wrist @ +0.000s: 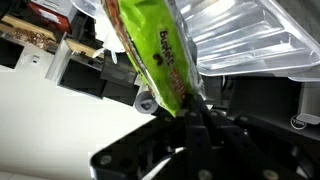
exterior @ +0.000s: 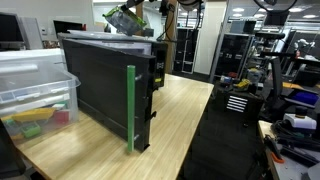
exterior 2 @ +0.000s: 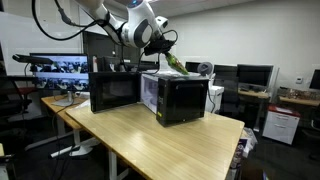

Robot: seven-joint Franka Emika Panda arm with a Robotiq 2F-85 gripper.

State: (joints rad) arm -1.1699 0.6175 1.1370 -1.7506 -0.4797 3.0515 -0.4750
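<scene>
The snack bag's lower edge (exterior: 134,31) reaches down close over the clear plastic tray, so the bag would settle there if released. My gripper will open.
My gripper (wrist: 190,105) is shut on a green snack bag (wrist: 155,55), pinching its lower end between the black fingers. In an exterior view the gripper (exterior 2: 165,47) holds the green bag (exterior 2: 176,63) just above the top of a black microwave (exterior 2: 180,98). In an exterior view the bag (exterior: 125,17) hangs above the microwave (exterior: 105,85), whose green-edged door (exterior: 130,108) stands open. A clear plastic tray (wrist: 245,35) lies on top of the microwave, under the bag.
The black microwave (exterior 2: 115,90) stands on the wooden table (exterior 2: 150,140). A clear bin (exterior: 35,95) with coloured items sits at the table's end. Monitors, shelves and desks surround the table.
</scene>
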